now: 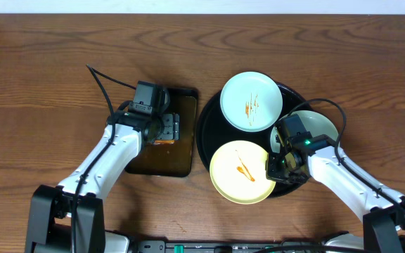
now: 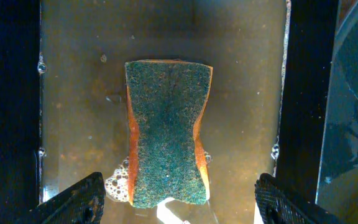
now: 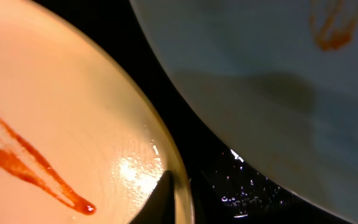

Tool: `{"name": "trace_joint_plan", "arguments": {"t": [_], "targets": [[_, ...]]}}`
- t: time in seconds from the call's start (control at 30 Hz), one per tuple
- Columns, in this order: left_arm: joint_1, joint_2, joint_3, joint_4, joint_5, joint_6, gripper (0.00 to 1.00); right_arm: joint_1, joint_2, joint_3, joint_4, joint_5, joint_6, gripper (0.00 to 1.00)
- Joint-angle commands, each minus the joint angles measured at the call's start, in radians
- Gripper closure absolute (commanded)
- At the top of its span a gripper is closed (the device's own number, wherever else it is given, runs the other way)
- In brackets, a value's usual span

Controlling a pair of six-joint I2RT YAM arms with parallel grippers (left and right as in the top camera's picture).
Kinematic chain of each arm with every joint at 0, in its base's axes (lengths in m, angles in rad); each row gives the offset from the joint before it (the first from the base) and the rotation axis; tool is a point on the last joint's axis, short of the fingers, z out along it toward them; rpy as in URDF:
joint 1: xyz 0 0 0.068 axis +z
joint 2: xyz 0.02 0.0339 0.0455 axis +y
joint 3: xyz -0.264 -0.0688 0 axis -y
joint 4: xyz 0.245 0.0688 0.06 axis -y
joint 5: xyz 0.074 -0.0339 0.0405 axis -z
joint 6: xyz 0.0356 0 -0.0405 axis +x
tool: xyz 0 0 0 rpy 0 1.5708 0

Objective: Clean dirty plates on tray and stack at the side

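The sponge is narrowest around its middle, so the robot's left gripper should next pinch the green-and-orange sponge [image 1: 164, 140] across its long sides, near the middle of the sponge.
The pale yellow plate [image 1: 239, 172] with an orange-brown smear lies at the front of the round black tray [image 1: 206, 133], overhanging its rim. A mint-white plate [image 1: 252, 100] with a smear sits at the tray's back. The other mint-white plate [image 1: 318, 126] is at the right, partly under my right arm. My right gripper [image 1: 276, 169] is shut on the yellow plate's right rim. In the right wrist view one finger [image 3: 179, 199] lies on the yellow plate [image 3: 55, 124], beside the mint plate [image 3: 260, 81] and the wet tray [image 3: 229, 180]. My left gripper [image 1: 162, 130] is open above the sponge.
A green-and-orange sponge [image 2: 166, 130] lies in soapy water in the small rectangular black tray [image 1: 167, 165], left of the round tray. My left fingers [image 2: 179, 190] hang on either side of its near end. Bare wood tabletop [image 1: 48, 84] surrounds both trays.
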Motion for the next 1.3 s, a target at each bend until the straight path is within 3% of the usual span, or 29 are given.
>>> {"name": "trace_joint_plan", "arguments": {"t": [0.0, 0.6, 0.9, 1.0, 1.23, 1.27], "targets": [[-0.002, 0.012, 0.02, 0.002, 0.002, 0.018, 0.22, 0.006, 0.006, 0.013, 0.0, 0.014, 0.007, 0.98], [-0.002, 0.024, 0.013, 0.025, -0.013, 0.045, 0.22, 0.006, 0.006, 0.013, 0.015, 0.024, 0.007, 0.99], [-0.002, 0.121, 0.003, 0.087, -0.013, 0.044, 0.27, 0.006, 0.006, 0.013, 0.015, 0.024, 0.007, 0.99], [-0.002, 0.158, 0.003, 0.114, -0.013, 0.044, 0.37, 0.006, 0.006, 0.013, 0.015, 0.024, 0.007, 0.99], [-0.002, 0.166, 0.004, 0.13, -0.013, 0.044, 0.71, 0.006, 0.006, 0.013, 0.015, 0.024, 0.008, 0.99], [-0.002, 0.163, 0.004, 0.134, -0.015, 0.044, 0.8, 0.006, 0.006, 0.013, 0.015, 0.024, 0.008, 0.99]]}}
